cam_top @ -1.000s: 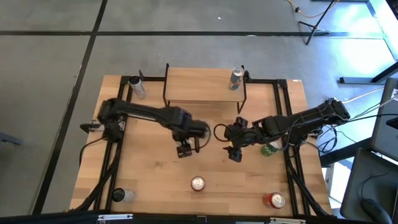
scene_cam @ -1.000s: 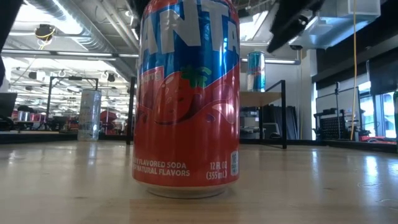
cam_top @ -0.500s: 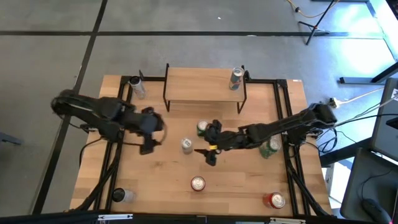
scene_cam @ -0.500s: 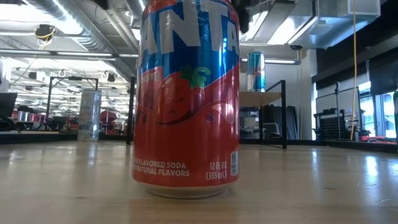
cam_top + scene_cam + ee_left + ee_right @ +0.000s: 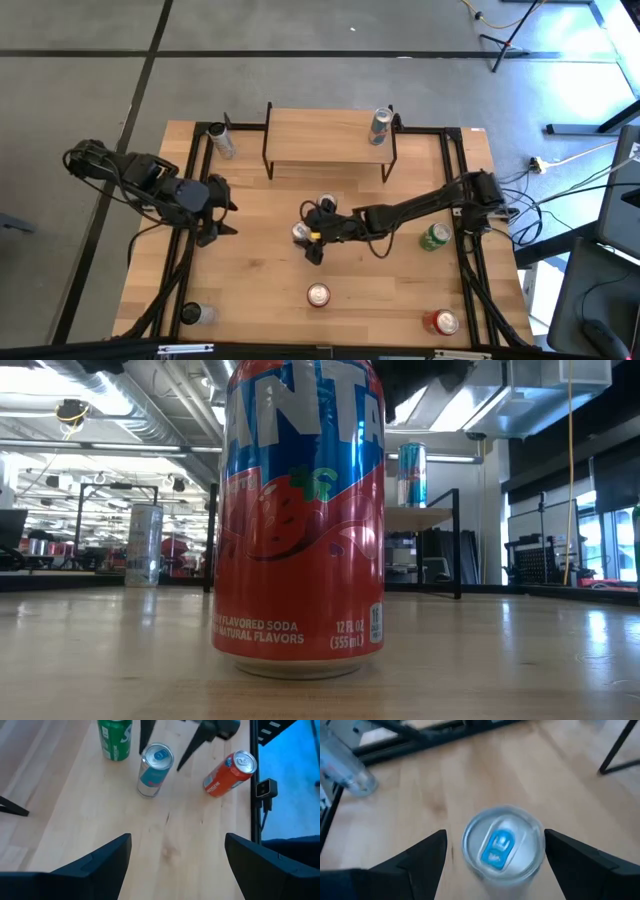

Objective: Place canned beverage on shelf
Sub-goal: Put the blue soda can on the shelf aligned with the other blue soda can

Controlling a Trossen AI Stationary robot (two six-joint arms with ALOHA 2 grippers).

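Observation:
The robot will place the silver can on the shelf (image 5: 330, 135), so its right gripper will grab the can by its side below the can's rim (image 5: 300, 233).
A slim silver can with a blue tab (image 5: 502, 842) stands upright on the table's middle (image 5: 299, 232). My right gripper (image 5: 495, 834) is open above it, with one finger on each side of the can's top and the right one against its rim; it also shows in the high view (image 5: 312, 243). A green can (image 5: 326, 205) stands just behind. The shelf (image 5: 330, 135) stands at the far edge on thin black legs, with a silver and blue can (image 5: 378, 125) on its right end. My left gripper (image 5: 222, 212) is open and empty at the table's left.
A red strawberry soda can (image 5: 318, 295) stands near the front edge and fills the low view (image 5: 300, 520). Another red can (image 5: 440, 322) stands at the front right and a green can (image 5: 432, 237) at the right. A clear can (image 5: 220, 140) stands left of the shelf.
My left gripper has drawn back from the table's middle toward the left edge, uncovering the silver can and the green can. My right gripper has gone toward the table's left, from right of the middle to over the silver can.

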